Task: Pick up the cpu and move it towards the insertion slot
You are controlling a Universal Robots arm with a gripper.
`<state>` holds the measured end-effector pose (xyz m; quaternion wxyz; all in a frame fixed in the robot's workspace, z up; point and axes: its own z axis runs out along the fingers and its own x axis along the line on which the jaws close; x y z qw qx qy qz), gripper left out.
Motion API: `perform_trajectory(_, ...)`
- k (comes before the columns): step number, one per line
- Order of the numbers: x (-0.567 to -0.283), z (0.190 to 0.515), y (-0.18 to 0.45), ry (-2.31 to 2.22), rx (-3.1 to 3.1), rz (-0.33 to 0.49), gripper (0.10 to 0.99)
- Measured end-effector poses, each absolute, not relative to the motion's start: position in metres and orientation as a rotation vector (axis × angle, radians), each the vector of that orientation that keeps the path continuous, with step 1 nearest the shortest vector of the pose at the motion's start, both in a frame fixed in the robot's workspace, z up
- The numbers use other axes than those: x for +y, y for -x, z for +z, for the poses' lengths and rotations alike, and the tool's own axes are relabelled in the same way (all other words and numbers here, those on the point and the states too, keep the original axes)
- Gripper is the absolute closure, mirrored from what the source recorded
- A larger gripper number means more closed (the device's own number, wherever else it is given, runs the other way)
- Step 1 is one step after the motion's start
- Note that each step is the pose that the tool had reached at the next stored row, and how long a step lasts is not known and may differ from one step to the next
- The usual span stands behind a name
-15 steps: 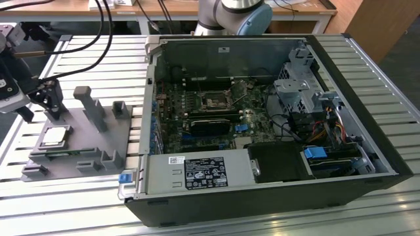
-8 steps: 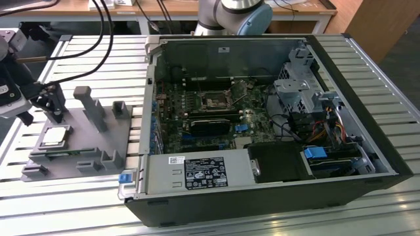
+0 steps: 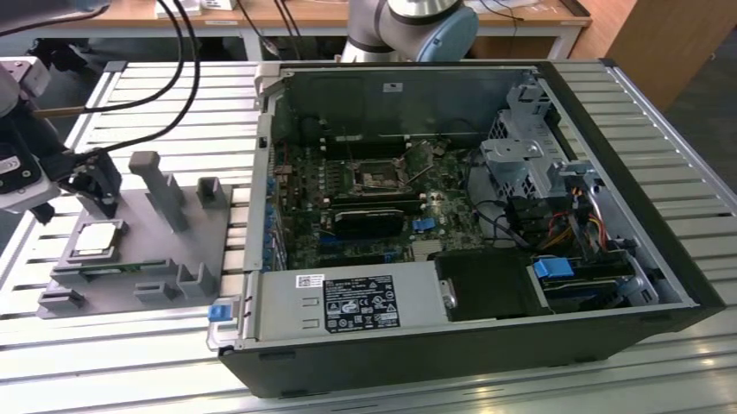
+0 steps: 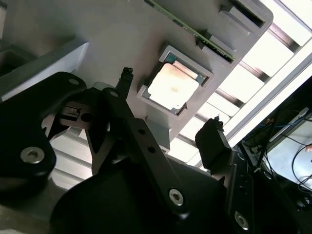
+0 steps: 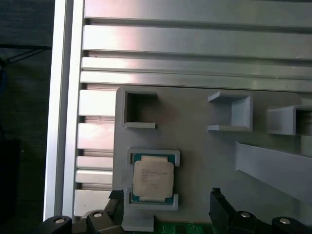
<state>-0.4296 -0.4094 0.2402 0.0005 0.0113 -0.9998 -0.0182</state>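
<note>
My gripper should lower about 6 cm toward the CPU [image 5: 153, 179] in its framed hollow [image 5: 154, 205] before it closes. My fingers are still short of the CPU, so they would miss it if I closed now.
The cpu [image 3: 96, 240], a flat square chip with a silvery top, lies in a shallow framed recess of a grey fixture plate [image 3: 144, 276] at the exterior view's left. My gripper [image 3: 72, 203] hovers just above it, open and holding nothing. In both wrist views the black fingertips [image 4: 214, 134] stand apart on either side of the cpu [image 4: 173, 85] [image 5: 153, 179] without touching it. The gripper [image 4: 170, 107] [image 5: 165, 195] is roughly centred over the chip. The insertion slot [image 3: 377, 177], a square socket with a shiny metal frame, sits on the motherboard inside the open computer case.
The fixture plate carries tall grey posts [image 3: 161, 190], rectangular recesses [image 5: 140, 108] and a green circuit strip [image 3: 110, 269] beside the cpu. The open black computer case [image 3: 461, 345] stands to the exterior view's right, with a power supply [image 3: 345, 304] at its front. Everything rests on a slatted aluminium table [image 3: 645, 112].
</note>
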Motion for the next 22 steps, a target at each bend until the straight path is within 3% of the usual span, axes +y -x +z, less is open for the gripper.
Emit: perform_trajectory(22, -0.41, 0.204, 0.436, -0.035, -3.14, -0.053, 0.294)
